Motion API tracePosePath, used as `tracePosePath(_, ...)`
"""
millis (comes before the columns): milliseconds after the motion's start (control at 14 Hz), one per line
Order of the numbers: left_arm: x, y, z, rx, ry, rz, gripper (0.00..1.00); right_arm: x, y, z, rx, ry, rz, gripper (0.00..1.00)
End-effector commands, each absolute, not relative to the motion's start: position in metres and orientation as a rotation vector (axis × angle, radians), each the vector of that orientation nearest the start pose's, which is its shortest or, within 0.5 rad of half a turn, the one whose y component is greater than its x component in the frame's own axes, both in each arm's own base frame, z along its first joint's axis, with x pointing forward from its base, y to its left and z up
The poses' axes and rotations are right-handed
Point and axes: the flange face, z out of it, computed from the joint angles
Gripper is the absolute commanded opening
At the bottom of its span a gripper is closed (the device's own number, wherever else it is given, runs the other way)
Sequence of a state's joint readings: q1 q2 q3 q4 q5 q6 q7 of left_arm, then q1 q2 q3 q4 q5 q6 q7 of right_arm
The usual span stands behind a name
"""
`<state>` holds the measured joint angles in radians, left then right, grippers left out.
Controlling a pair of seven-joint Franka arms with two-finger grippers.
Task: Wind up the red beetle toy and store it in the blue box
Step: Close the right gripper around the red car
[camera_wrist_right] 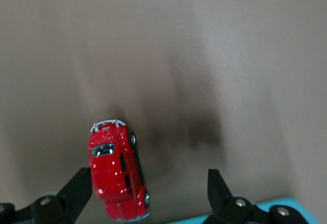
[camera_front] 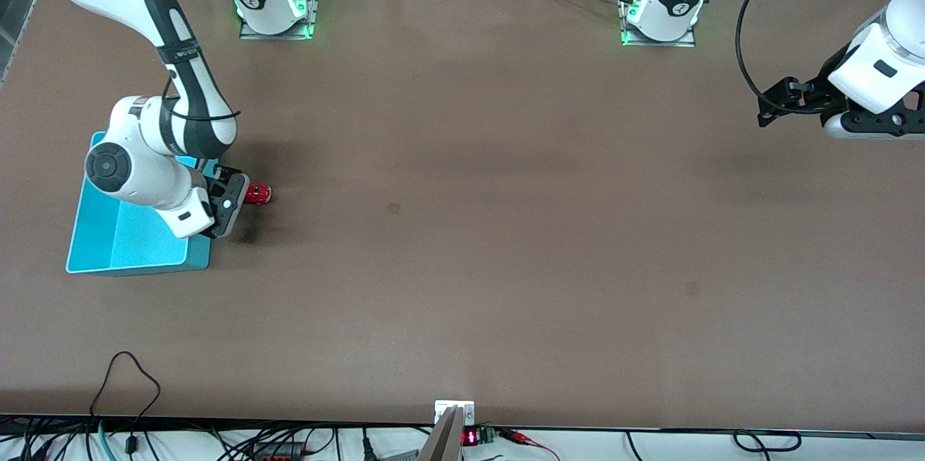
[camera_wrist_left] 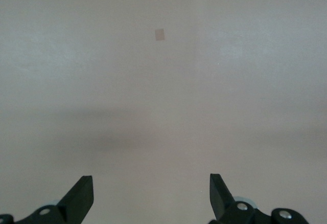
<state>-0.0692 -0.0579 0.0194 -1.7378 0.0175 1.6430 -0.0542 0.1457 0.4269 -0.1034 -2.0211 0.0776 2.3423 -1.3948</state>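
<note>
The red beetle toy (camera_front: 258, 194) is below my right gripper's fingers, which are above the toy over bare table. My right gripper should go about 4 cm across, to center on the toy, and about 3 cm lower before it closes on the toy.
The red beetle toy (camera_front: 258, 194) lies on the brown table just beside the blue box (camera_front: 137, 238), on the side toward the left arm's end. My right gripper (camera_front: 242, 195) is low over the toy with its fingers open. In the right wrist view the toy (camera_wrist_right: 116, 175) sits between the open fingers, close against one fingertip (camera_wrist_right: 82, 185), with a wide gap to the other; the gripper's middle (camera_wrist_right: 148, 178) is over bare table. A corner of the blue box (camera_wrist_right: 265, 209) shows there. My left gripper (camera_front: 773, 105) waits open and empty, up over the left arm's end of the table.
A small dark square mark (camera_front: 394, 208) is on the table near the middle; it also shows in the left wrist view (camera_wrist_left: 160, 34). Cables and a small fixture (camera_front: 454, 414) run along the edge nearest the front camera.
</note>
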Motion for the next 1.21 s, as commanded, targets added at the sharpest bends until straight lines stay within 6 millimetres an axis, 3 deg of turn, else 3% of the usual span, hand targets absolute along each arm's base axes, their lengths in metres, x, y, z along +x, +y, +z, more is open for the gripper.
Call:
tracePosePath(0, 0.533, -0.026, 0.587, -3.134, -0.018, 0.06, 1.0, 0.566, 0.029, 0.213, -2.217, -2.121, 0.074, 1.0)
tracePosePath(286, 0.533, -0.028, 0.587, -3.134, -0.014, 0.062, 1.0, 0.545, 0.028, 0.204, -2.183, -2.11, 0.115, 1.0)
tracePosePath(500, 0.532, -0.028, 0.588, -3.134, -0.011, 0.06, 1.0, 0.544, 0.028, 0.2, -2.148, -2.15, 0.112, 1.0)
tracePosePath(643, 0.532, -0.028, 0.587, -3.133, -0.011, 0.072, 1.0, 0.543, 0.031, 0.196, -2.133, -2.168, 0.116, 0.78)
tracePosePath(786, 0.531, -0.028, 0.587, -3.133, -0.011, 0.074, 1.0, 0.545, 0.028, 0.194, -2.123, -2.195, 0.098, 0.63)
tracePosePath(857, 0.533, -0.027, 0.587, -3.132, -0.013, 0.067, 1.0, 0.547, 0.029, 0.196, -2.139, -2.186, 0.091, 0.3)
tracePosePath(1000, 0.533, -0.023, 0.588, -3.09, -0.005, 0.053, 1.0, 0.55, 0.029, 0.203, -2.155, -2.178, 0.073, 0.23)
tracePosePath(1143, 0.538, -0.022, 0.588, -3.081, -0.005, 0.012, 1.0, 0.564, 0.032, 0.228, -2.217, -2.154, 0.006, 0.22)
